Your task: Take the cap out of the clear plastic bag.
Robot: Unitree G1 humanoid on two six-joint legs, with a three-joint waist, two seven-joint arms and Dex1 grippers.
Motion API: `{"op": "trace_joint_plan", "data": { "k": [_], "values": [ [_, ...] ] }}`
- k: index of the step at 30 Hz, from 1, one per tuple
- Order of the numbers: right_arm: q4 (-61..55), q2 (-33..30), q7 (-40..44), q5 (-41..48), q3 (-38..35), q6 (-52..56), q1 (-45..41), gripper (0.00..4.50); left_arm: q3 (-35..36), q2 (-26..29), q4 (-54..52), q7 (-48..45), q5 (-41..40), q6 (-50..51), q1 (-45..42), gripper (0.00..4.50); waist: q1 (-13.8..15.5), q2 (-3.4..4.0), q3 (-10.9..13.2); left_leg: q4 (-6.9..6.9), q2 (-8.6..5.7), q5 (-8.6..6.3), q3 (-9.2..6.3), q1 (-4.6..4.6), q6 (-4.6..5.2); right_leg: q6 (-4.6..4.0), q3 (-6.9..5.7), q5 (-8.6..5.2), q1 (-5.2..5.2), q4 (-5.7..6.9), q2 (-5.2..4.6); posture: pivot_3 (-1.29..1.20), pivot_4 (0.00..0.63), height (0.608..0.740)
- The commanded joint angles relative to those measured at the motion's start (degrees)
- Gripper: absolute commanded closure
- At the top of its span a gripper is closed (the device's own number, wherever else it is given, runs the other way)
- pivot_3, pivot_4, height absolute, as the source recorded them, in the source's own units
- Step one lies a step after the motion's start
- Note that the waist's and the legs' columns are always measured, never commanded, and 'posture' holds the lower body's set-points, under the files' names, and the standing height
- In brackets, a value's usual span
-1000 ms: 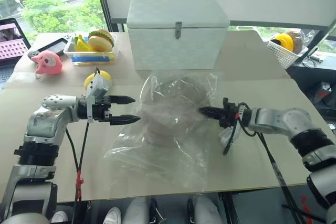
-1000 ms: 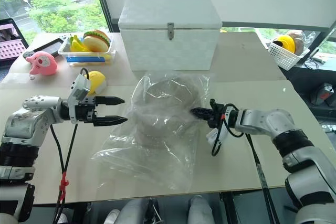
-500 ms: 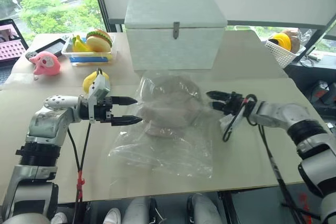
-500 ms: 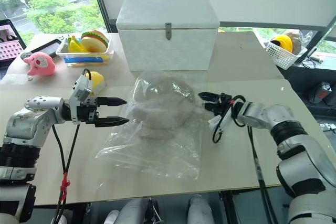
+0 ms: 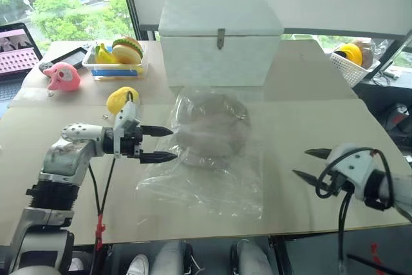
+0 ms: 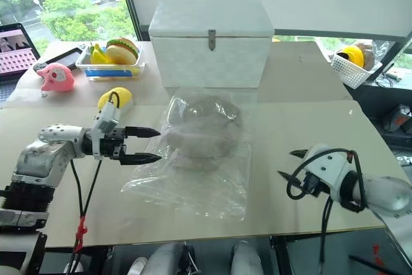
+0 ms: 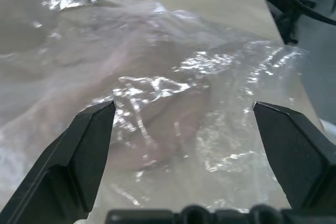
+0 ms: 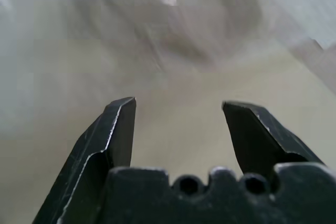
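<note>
My left gripper needs to grab the bag next by its slack, crinkled side edge (image 5: 174,142) beside the cap, because the cap (image 5: 214,123) bulges wide inside the bag.
The clear plastic bag (image 5: 212,159) lies flat and crinkled on the table's middle, with the beige cap (image 5: 209,130) inside its far half. My left gripper (image 5: 164,144) hovers at the bag's left edge, open, fingers pointing at the cap with nothing between them. In the left wrist view the wrinkled clear plastic bag (image 7: 173,77) sits just ahead of the spread fingertips. My right gripper (image 5: 308,164) stands open well to the right of the bag, near the table's front edge, holding nothing. Its fingers (image 8: 119,129) frame bare table.
A white lidded box (image 5: 220,40) stands behind the bag. A yellow lemon-shaped toy (image 5: 121,99) lies left of it, a pink toy (image 5: 62,76) and a tray of toy food (image 5: 119,56) further back left. A white basket (image 5: 351,59) sits far right.
My right gripper let go of the bag's right side, opened and pulled back toward the table's front right. The bag has settled flat. The left gripper has stayed nearly still.
</note>
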Motion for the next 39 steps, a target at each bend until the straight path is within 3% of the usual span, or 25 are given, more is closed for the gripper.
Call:
{"op": "trace_joint_plan", "data": {
  "k": [1,9,19,23,27,35,39],
  "values": [
    [-8.2,1.7,-13.1,21.4,0.5,2.5,-0.6,0.88,-1.5,2.9,-3.7,-6.1,0.0,-2.7,0.1,0.0,0.3,-0.01,0.0,0.0,0.0,0.0,0.0,-0.01,-0.03,-0.01,0.03,0.01,-0.02,-0.02,-0.03,0.0,0.15,0.723],
    [-9.5,5.5,-30.2,24.8,14.8,5.4,-10.4,0.88,-7.7,3.9,-6.0,-10.7,5.3,-14.5,5.3,0.0,1.1,-0.01,0.0,0.0,-0.02,0.38,0.1,-0.23,-0.41,-0.03,0.08,0.02,-0.27,-0.04,-0.06,0.0,0.15,0.723],
    [-10.7,5.8,-36.7,23.4,13.5,5.6,-7.6,0.88,-10.9,-5.6,0.4,0.7,14.7,-23.9,4.4,0.0,1.9,-0.02,0.0,0.09,-0.07,0.31,0.17,-0.44,-0.24,0.02,0.0,0.04,-0.33,-0.08,0.01,0.0,0.15,0.723],
    [-11.2,5.4,-37.8,22.9,14.1,5.4,-7.1,0.88,-12.1,-6.8,3.2,2.7,18.1,-27.4,4.0,0.0,1.8,-0.02,0.0,0.1,-0.07,0.2,0.18,-0.43,-0.07,0.03,0.01,0.05,-0.33,-0.07,0.03,0.0,0.15,0.723],
    [-11.2,5.3,-38.1,22.2,14.2,5.1,-7.1,0.85,-12.7,-7.4,5.5,3.0,19.7,-30.5,3.0,1.0,1.8,-0.02,0.0,0.1,-0.07,0.19,0.19,-0.43,-0.03,0.04,0.0,0.05,-0.33,-0.07,0.03,0.0,0.15,0.723],
    [-11.2,5.9,-38.8,20.1,14.7,5.5,-7.3,0.85,-13.2,-8.2,6.9,3.8,20.6,-32.9,2.1,3.92,1.8,-0.02,0.0,0.1,-0.07,0.2,0.19,-0.43,-0.05,0.05,0.0,0.06,-0.32,-0.08,0.03,0.0,0.15,0.723],
    [-10.9,6.7,-39.6,18.8,15.4,6.1,-7.6,0.85,-12.5,-10.2,7.4,5.4,19.9,-31.9,0.4,3.92,1.9,-0.02,0.0,0.1,-0.07,0.2,0.19,-0.43,-0.05,0.05,-0.01,0.05,-0.32,-0.08,0.03,0.0,0.15,0.723]
  ]
}}
